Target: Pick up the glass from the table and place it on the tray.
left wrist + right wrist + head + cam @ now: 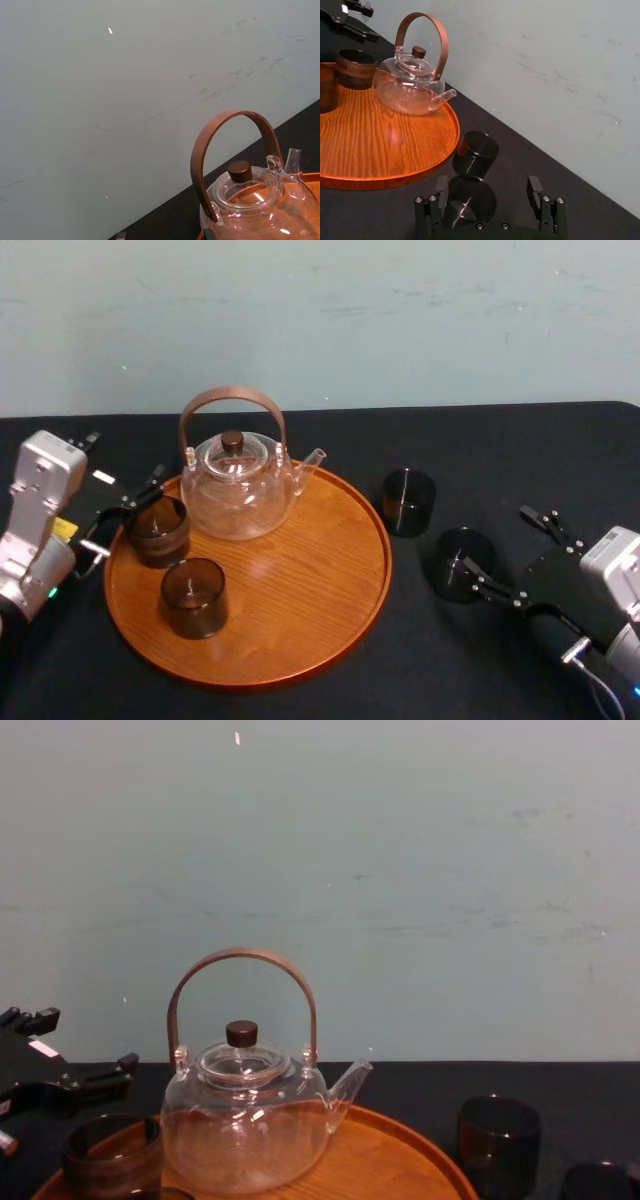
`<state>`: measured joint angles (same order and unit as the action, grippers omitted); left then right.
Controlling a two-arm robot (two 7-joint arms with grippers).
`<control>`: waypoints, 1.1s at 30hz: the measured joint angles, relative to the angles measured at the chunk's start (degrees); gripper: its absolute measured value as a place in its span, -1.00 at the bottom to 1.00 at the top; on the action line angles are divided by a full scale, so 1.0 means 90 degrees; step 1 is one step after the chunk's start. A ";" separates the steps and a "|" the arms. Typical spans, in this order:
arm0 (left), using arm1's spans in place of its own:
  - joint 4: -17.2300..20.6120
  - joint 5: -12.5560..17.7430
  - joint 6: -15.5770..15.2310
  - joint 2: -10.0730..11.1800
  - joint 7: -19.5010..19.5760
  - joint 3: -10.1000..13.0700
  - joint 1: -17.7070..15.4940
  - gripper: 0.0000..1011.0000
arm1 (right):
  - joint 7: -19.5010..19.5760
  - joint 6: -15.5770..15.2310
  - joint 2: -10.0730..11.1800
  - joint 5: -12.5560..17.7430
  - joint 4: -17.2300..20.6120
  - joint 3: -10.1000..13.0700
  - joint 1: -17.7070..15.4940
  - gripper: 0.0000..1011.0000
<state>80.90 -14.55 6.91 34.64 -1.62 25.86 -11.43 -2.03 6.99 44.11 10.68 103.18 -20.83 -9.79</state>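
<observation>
My right gripper grabs the nearer dark glass by its side below the glass's rim (597, 1186) next. Then that glass goes on the wooden tray (385, 1160).
Two dark glasses stand on the black table (500, 450) to the right of the round wooden tray (300, 580): one (408, 502) close to the rim, one (462, 563) nearer me. My right gripper (518, 555) is open, low over the table, just right of the nearer glass (470, 204). In the right wrist view that glass sits partly between the fingers (441, 192), close to one of them. My left gripper (125, 512) is open at the tray's left edge, beside a dark glass (157, 530) that stands on the tray.
A glass teapot (240, 485) with a brown hoop handle stands at the back of the tray. Another dark glass (193, 597) stands on the tray's front left. The tray's right half is bare wood. A pale wall (400, 870) rises behind the table.
</observation>
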 joint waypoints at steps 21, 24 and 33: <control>0.0000 0.0000 0.0000 0.0000 0.0000 0.0000 0.0000 0.98 | -0.0833 -0.0174 -0.0349 0.0724 -0.0441 0.0262 -0.0021 0.98; 0.0000 0.0000 0.0000 0.0000 0.0000 0.0000 0.0000 0.98 | -0.0902 -0.0182 -0.0408 0.0729 -0.0517 0.0273 -0.0005 0.98; 0.0000 0.0000 0.0000 0.0000 0.0000 0.0000 0.0000 0.98 | -0.1076 -0.0191 -0.0571 0.0727 -0.0732 0.0332 0.0046 0.98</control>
<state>80.90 -14.55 6.91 34.65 -1.62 25.86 -11.43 -11.71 5.27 38.98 17.22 96.59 -17.84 -9.37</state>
